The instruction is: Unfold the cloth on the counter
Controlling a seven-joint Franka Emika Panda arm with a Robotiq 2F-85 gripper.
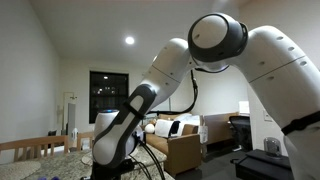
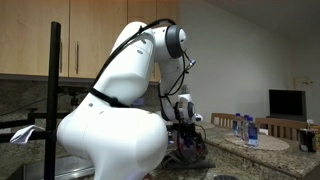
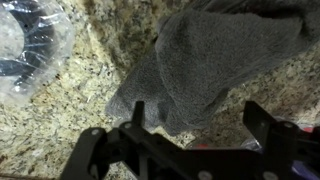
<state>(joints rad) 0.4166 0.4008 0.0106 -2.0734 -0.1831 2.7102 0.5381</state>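
I should next grab the grey cloth by its near edge to unfold it, so the bunched rest stays free to trail and open.
In the wrist view a grey cloth lies folded and bunched on the speckled granite counter. One corner of the cloth points toward the lower left. My gripper hangs just above the cloth's near edge. Its two dark fingers stand wide apart with nothing between them. In an exterior view the gripper reaches down to the counter past the arm's white body, and the cloth is visible there. In an exterior view the arm fills the frame, and counter shows at the lower left.
A clear plastic bag with a black item inside sits on the counter at the wrist view's upper left. Several water bottles stand on the counter beyond the gripper. A wooden chair back rises at the counter's edge. Wooden cabinets hang above.
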